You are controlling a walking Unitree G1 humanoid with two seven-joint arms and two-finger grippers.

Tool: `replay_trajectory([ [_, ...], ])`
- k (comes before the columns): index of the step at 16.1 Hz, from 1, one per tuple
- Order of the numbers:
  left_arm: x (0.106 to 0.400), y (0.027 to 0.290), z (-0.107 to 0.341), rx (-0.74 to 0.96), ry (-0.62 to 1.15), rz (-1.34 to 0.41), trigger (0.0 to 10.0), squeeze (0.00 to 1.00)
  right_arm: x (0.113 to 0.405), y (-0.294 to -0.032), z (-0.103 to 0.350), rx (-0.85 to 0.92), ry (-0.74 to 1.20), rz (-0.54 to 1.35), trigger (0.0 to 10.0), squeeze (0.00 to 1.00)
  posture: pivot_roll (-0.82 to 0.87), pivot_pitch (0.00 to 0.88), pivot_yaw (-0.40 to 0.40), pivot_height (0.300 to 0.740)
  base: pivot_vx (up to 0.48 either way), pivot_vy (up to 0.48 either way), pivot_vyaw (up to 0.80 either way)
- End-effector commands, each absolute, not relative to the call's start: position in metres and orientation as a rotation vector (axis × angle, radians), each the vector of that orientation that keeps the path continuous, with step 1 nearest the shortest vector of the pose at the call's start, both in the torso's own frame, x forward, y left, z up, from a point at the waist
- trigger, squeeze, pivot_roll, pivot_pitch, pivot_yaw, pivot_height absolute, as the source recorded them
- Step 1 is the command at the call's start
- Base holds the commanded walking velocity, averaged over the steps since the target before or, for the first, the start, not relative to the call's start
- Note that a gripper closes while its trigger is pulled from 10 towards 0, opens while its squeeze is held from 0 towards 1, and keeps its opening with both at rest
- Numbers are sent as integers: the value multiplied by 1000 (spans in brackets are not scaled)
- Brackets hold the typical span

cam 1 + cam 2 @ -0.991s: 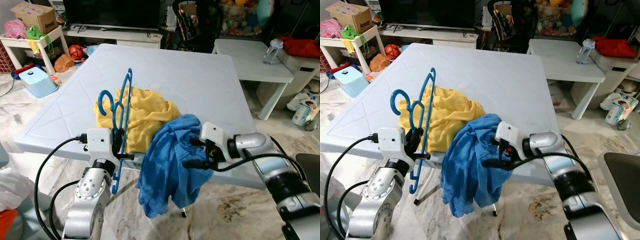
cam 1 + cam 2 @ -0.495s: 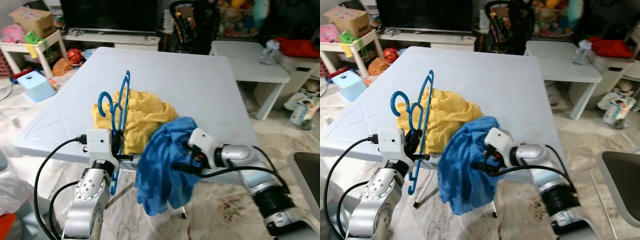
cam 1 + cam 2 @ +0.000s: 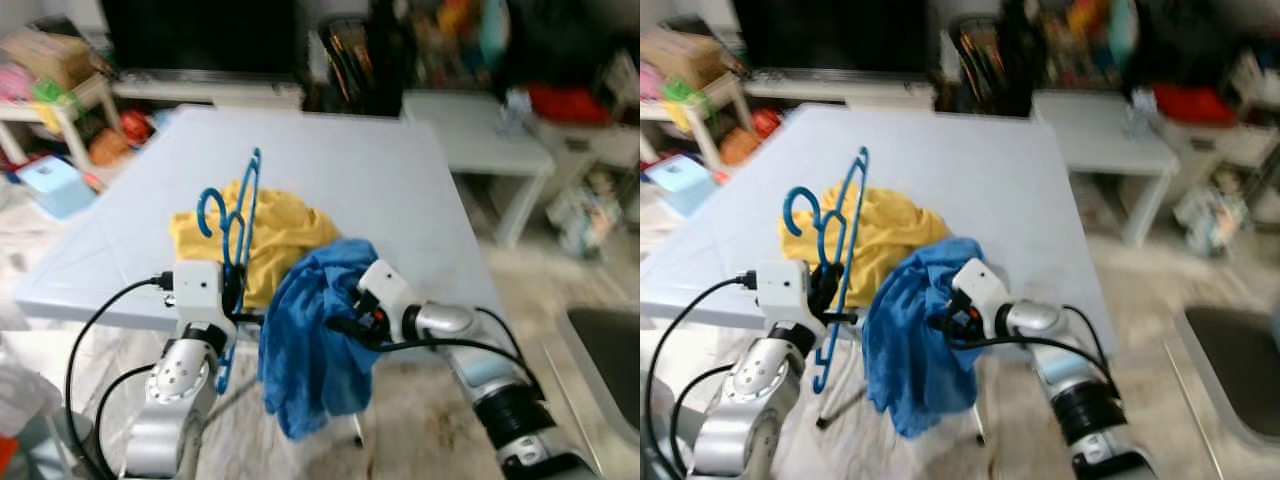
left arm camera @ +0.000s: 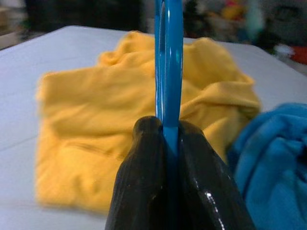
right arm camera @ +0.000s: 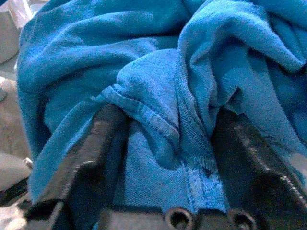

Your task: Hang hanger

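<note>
The blue garment's bunched fold stands up while the rest hangs slack (image 3: 312,375), so the robot's right gripper should pinch that fold next.
A blue hanger (image 3: 240,212) stands upright over the table's near edge, and my left gripper (image 3: 238,295) is shut on its lower bar (image 4: 168,72). Behind it a yellow garment (image 3: 285,230) lies crumpled on the pale table (image 3: 340,150). A blue garment (image 3: 315,350) drapes off the table's front edge, just right of the hanger. My right gripper (image 3: 342,322) is pushed into its upper part. In the right wrist view the fingers (image 5: 96,153) stand well apart with a fold of blue cloth (image 5: 158,96) between them.
The head views are blurred. A smaller white table (image 3: 470,110) stands at the back right, and a light blue bin (image 3: 55,185) sits on the floor at the left. A dark seat (image 3: 610,350) is at the right edge. Marble floor lies below the table's front edge.
The camera has shifted and blurred. My right gripper has moved left toward the hanger, with the blue garment swinging along. The left gripper keeps its hold on the hanger.
</note>
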State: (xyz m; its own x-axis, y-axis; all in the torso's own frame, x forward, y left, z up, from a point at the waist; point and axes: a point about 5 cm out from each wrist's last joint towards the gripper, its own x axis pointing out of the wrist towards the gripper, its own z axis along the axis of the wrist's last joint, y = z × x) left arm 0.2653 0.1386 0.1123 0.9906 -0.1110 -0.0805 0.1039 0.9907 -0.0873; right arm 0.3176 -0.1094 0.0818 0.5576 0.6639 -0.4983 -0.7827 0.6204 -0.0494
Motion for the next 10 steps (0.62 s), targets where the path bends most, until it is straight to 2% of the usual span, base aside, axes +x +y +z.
replay_trajectory([
  [1,266,139,114,-77,82,-114,10000,0,319,-115,76,-276,500,809,0,0,15,0,-52,740,0,0,0],
  [5,266,139,114,-79,83,-115,10000,0,326,-115,77,-206,478,706,0,0,13,0,-52,740,0,0,0],
  [10,266,138,113,-83,85,-113,10000,0,347,-100,93,-53,389,521,0,0,16,0,-56,740,0,0,0],
])
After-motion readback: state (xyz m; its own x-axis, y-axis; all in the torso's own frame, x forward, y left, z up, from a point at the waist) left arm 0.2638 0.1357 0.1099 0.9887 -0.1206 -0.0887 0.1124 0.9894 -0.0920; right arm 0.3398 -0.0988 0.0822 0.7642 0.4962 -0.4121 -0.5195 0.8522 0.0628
